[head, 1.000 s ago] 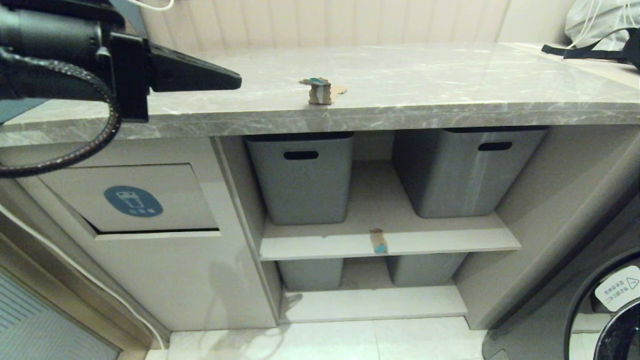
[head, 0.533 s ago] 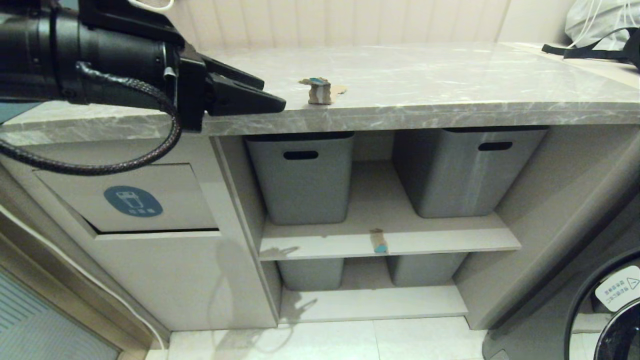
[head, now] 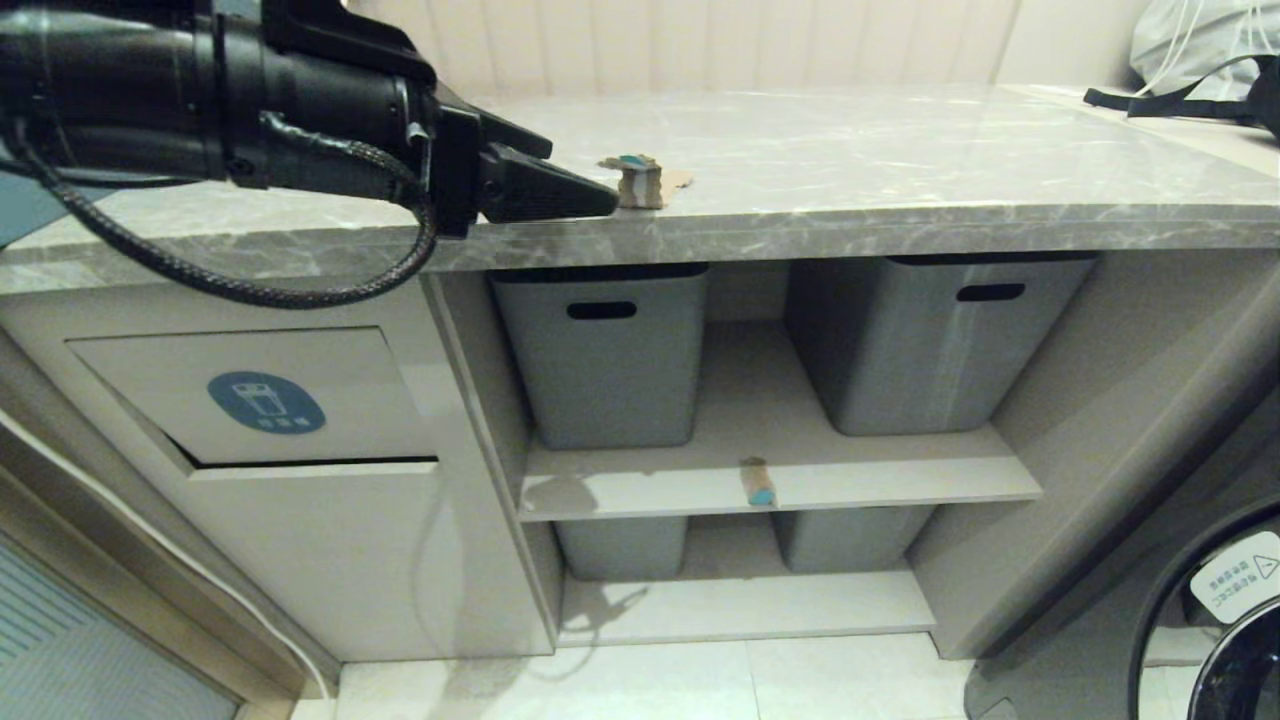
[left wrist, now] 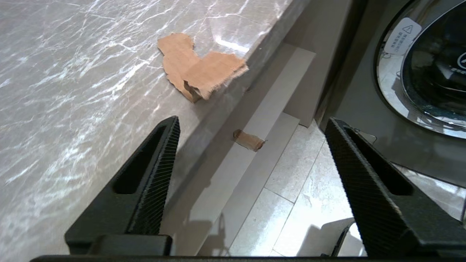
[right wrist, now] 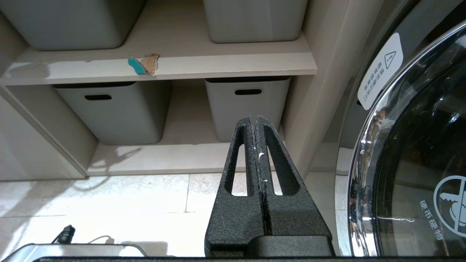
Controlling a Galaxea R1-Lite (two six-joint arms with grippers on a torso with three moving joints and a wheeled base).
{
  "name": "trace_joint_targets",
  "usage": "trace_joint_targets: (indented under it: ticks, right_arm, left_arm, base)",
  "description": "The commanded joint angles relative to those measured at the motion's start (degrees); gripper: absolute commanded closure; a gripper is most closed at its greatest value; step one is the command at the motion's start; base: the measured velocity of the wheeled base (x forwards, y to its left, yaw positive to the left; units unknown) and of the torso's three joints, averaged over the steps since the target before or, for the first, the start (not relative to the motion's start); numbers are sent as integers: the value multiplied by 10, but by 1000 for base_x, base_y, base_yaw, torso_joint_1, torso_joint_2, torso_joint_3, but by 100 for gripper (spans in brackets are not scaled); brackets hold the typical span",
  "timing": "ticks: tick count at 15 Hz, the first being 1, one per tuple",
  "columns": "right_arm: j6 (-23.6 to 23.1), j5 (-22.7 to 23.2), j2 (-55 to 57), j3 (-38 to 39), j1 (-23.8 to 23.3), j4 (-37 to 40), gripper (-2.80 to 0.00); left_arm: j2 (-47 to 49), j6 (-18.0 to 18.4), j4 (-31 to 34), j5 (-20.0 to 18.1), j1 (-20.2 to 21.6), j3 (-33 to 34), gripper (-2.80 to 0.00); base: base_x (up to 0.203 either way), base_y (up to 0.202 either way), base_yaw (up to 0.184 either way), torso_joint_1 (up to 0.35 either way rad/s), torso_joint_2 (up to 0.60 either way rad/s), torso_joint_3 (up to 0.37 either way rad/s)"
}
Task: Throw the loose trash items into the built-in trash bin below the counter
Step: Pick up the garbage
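I will next use my left gripper to grab the torn cardboard scrap by its creased middle (head: 639, 172). Then I will throw it into the built-in trash bin (head: 264, 402).
A torn tan cardboard scrap with a teal patch (head: 640, 182) (left wrist: 198, 67) lies near the front edge of the grey marble counter (head: 900, 170) (left wrist: 72, 72). My left gripper (head: 600, 200) (left wrist: 251, 123) hovers open just left of it, with nothing between its fingers. A second scrap with a teal end (head: 757, 482) (left wrist: 249, 140) (right wrist: 143, 64) rests on the upper shelf's front edge. The built-in trash bin's beige flap with the blue sticker (head: 266, 402) sits below the counter at the left. My right gripper (right wrist: 254, 120) is shut and empty, held well above the floor in front of the shelves.
Two grey tubs (head: 605, 350) (head: 930, 340) stand on the upper shelf, and two more (right wrist: 116, 109) (right wrist: 247, 102) below it. A washing machine door (head: 1220, 620) (right wrist: 418, 153) is at the lower right. A bag with black straps (head: 1200, 60) lies on the counter's far right.
My left arm has swept to the right along the counter's front edge, bringing its open fingers from well left up to the cardboard scrap. The scraps have not moved.
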Motion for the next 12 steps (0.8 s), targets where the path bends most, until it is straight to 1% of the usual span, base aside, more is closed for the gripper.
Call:
trace_joint_targets:
  ticks: [1,3,6,7,8,9,12]
  right_arm:
    - [0,0,0,0,0,0,0]
    - [0,0,0,0,0,0,0]
    - [0,0,0,0,0,0,0]
    - [0,0,0,0,0,0,0]
    - [0,0,0,0,0,0,0]
    - [0,0,0,0,0,0,0]
    - [0,0,0,0,0,0,0]
  left_arm:
    - [32,1,-9,-1,0,-11,-280]
    - [51,2,-36,-1,0,-12,-280]
    - [73,3,-46,-1,0,-31,-280]
    - [83,10,-46,-1,0,-43,-280]
    - [88,27,-49,0,0,-45,-280]
    - [92,35,-53,0,0,-45,-280]
    - [102,37,-73,0,0,-45,-280]
  base:
    - [0,0,0,0,0,0]
    - [0,0,0,0,0,0]
    - [0,0,0,0,0,0]
    - [0,0,0,0,0,0]
    - [0,0,0,0,0,0]
    - [0,0,0,0,0,0]
    - [0,0,0,0,0,0]
